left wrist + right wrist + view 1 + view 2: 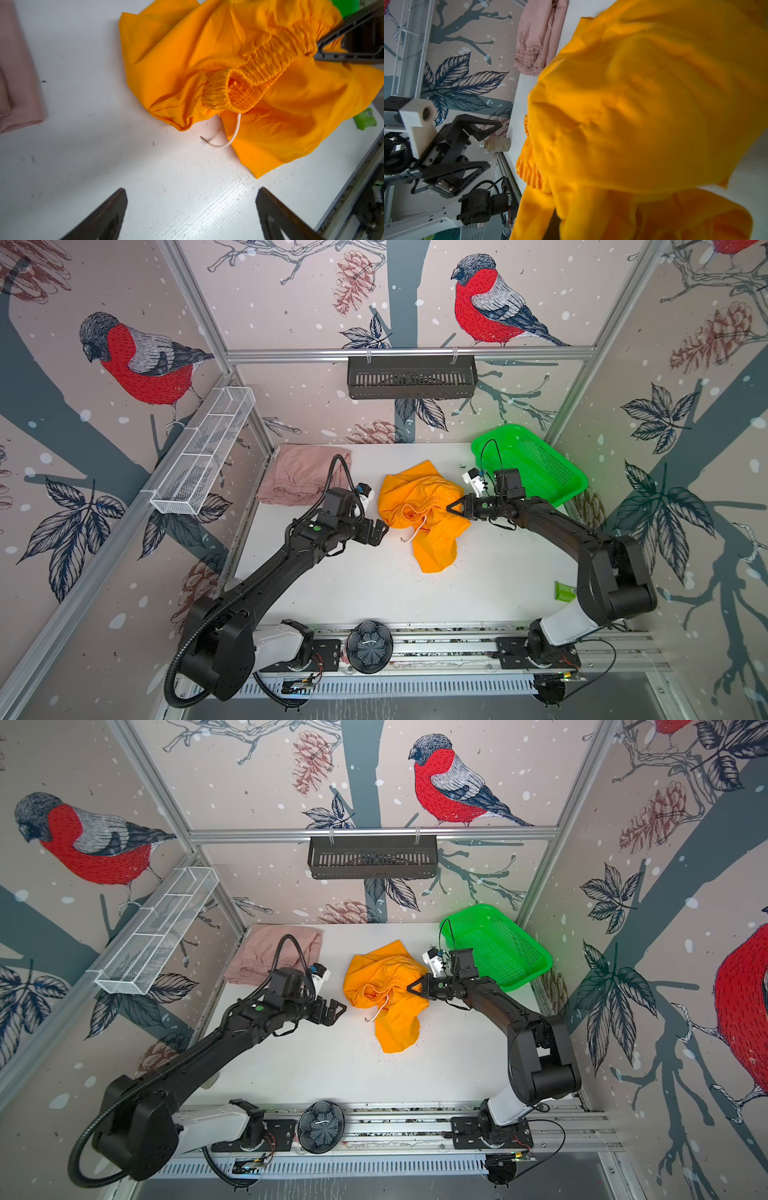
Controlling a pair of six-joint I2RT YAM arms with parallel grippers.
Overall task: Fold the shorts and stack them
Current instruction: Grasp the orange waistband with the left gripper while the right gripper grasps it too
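Observation:
I next need to grab the orange shorts (424,506) with my left gripper by their gathered waistband end, opposite my right gripper. Then the shorts can be spread flat for folding.
The orange shorts (424,506) (386,986) lie crumpled mid-table, gathered waistband (270,62) up, and a white drawstring (230,137) trails onto the table. My right gripper (451,508) (411,986) is shut on the right end of that waistband. In the right wrist view orange cloth (643,104) covers its jaws. My left gripper (381,533) (337,1013) (192,191) stands open just left of the orange shorts, with only bare table between its fingers. The pink shorts (299,477) (270,955) (537,41) lie folded in the back left corner.
A green mesh basket (536,464) (498,944) sits tilted at the back right. A small green packet (565,591) lies by the right arm's base. A dark round dish (370,645) rests on the front rail. A small bottle (496,144) stands on the table's front left corner.

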